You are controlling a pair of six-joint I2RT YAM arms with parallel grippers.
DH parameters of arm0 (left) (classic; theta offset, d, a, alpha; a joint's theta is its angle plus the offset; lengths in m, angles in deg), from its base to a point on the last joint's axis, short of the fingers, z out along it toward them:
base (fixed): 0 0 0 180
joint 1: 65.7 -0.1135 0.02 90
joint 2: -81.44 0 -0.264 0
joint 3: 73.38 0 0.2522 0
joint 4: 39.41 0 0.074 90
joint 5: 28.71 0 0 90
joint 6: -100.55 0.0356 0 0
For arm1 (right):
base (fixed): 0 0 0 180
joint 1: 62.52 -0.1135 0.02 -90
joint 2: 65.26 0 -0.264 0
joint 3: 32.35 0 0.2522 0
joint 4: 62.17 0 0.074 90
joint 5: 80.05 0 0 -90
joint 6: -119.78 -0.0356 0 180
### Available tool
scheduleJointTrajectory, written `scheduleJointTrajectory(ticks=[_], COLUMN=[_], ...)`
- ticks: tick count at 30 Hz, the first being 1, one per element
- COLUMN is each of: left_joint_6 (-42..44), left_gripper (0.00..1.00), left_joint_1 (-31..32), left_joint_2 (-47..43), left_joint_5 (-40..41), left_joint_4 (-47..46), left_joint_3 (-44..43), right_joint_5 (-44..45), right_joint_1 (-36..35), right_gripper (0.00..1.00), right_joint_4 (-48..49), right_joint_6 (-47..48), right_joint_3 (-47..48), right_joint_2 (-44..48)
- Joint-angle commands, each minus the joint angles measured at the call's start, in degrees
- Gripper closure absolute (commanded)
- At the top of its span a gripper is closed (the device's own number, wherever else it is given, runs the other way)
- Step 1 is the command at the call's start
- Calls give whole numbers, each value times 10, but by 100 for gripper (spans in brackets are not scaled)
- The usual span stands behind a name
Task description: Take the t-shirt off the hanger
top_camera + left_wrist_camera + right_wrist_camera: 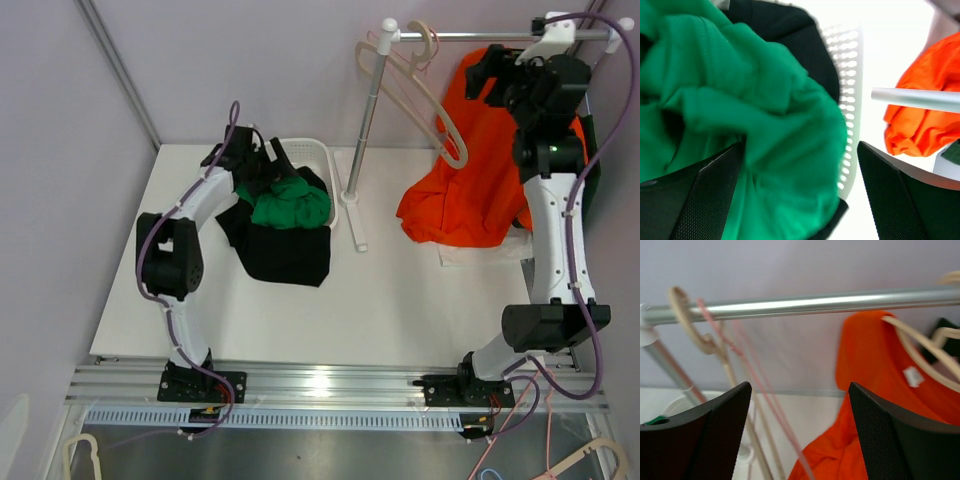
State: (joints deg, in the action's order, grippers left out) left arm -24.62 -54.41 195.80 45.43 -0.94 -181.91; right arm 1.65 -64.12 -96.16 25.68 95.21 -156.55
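Observation:
The right gripper grabs the cream hanger beside its hook, at the collar, next, so the hook stays free to unhook and the t-shirt (865,350) free to remove.
An orange t-shirt (465,190) hangs from the right part of the rack's rail (470,36), its lower part draped onto the table. In the right wrist view the t-shirt (865,350) sits on a cream hanger (920,347) under the rail (805,304). My right gripper (490,78) is up by the rail, just left of the shirt's collar; its jaws (800,387) are open and empty. My left gripper (268,165) is open over a green garment (740,100) in the basket, holding nothing (801,150).
Empty cream and pink hangers (425,90) hang on the rail left of the shirt (705,335). The rack's pole (365,130) stands mid-table. A white basket (310,150) holds green (290,205) and black (285,250) garments. White cloth (480,252) lies under the orange shirt.

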Motion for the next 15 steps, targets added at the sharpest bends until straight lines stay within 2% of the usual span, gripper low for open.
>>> scheduleJointTrajectory(ticks=[1,6,9,10,15], left_joint_6=[-5,19,27,30,63], left_gripper=[0,0,1,1,0], left_joint_1=[4,24,37,43,73], left_joint_2=[-103,-165,-178,-180,-201], left_joint_5=[38,43,43,48,68], left_joint_4=[3,7,34,45,41], left_joint_3=[-2,-22,-71,-94,-114], right_joint_5=[61,52,48,36,-116], right_joint_1=[38,115,142,150,223], right_gripper=[17,17,17,20,24], right_joint_4=[-27,-79,-95,-92,-35], right_joint_6=[-13,-43,-48,-50,-122], right_joint_3=[13,58,78,80,70], right_joint_2=[39,12,-7,-13,-39])
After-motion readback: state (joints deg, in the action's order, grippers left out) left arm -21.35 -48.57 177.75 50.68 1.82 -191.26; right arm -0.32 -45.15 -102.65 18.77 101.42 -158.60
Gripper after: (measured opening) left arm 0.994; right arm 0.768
